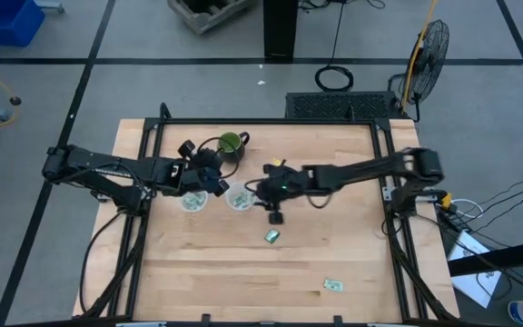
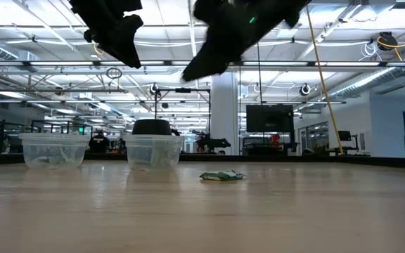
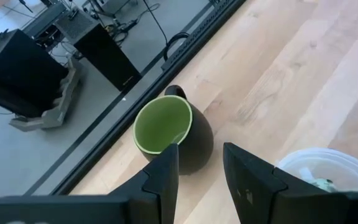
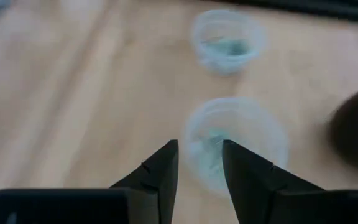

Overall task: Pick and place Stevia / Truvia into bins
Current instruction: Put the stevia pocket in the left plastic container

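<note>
My left gripper grabs the Truvia sachet by its dark green end (image 1: 272,235) next, to place it into the left clear cup (image 1: 192,201).
Two clear plastic cups stand side by side on the table, the left one (image 1: 193,200) (image 2: 53,150) and the right one (image 1: 240,197) (image 2: 153,151); both hold pale green sachets. One sachet (image 1: 272,236) (image 2: 222,176) lies flat on the wood nearer the front, another (image 1: 334,285) close to the near edge. My left gripper (image 1: 209,180) (image 3: 201,163) hovers open above the table between the left cup and the green mug, holding nothing. My right gripper (image 1: 256,191) (image 4: 201,165) hangs open just over the right cup (image 4: 235,146), also holding nothing.
A dark green mug (image 1: 231,143) (image 3: 173,134) stands upright behind the cups, straight ahead of my left fingers. Bare wood (image 1: 198,263) stretches over the near half of the table. Black frame rails (image 1: 271,122) border the far and side edges.
</note>
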Available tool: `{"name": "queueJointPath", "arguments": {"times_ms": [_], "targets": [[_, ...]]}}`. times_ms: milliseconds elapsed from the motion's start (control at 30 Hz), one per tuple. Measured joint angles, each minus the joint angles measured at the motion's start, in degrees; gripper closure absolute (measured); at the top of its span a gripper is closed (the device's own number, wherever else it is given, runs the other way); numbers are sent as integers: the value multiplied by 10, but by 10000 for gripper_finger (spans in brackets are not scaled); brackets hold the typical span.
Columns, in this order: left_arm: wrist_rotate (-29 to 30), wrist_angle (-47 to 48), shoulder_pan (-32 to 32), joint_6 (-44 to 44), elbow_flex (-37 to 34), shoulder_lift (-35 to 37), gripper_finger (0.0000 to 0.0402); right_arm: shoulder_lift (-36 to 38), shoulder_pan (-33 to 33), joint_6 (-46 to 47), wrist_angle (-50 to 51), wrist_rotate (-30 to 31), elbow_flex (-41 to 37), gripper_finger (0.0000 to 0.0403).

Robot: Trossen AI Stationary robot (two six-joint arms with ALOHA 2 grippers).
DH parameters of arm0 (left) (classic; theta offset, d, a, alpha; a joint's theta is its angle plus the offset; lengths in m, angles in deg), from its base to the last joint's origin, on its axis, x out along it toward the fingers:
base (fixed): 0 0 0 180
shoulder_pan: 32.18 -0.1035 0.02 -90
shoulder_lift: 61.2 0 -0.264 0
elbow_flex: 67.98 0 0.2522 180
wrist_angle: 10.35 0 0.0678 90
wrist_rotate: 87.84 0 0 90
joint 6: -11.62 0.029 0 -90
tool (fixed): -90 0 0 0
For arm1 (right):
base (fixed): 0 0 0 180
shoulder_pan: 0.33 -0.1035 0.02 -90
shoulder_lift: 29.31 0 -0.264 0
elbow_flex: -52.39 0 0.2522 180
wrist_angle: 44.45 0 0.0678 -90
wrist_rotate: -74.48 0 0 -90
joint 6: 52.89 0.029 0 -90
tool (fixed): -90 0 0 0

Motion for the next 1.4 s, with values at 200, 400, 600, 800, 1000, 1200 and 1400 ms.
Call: {"name": "queueJointPath", "arguments": {"times_ms": [200,400,600,800,1000,1200,1400], "targets": [[-49,-3,0,-2,0,0,268,126,-47,118,179,-43,-2,307],[-188,-33,15,73,0,-14,268,227,-104,200,185,-42,-92,308],[-327,-176,57,182,1,-84,268,304,-135,222,54,-41,-235,310],[-398,-310,104,298,1,-182,268,367,-115,224,-54,-41,-317,310],[-393,-382,123,362,1,-274,268,423,-84,178,-58,-40,-318,310],[-388,-468,120,373,0,-353,268,450,-75,132,-52,-41,-318,310],[-370,-480,117,385,1,-375,268,449,-75,129,-47,-41,-318,309]]}}
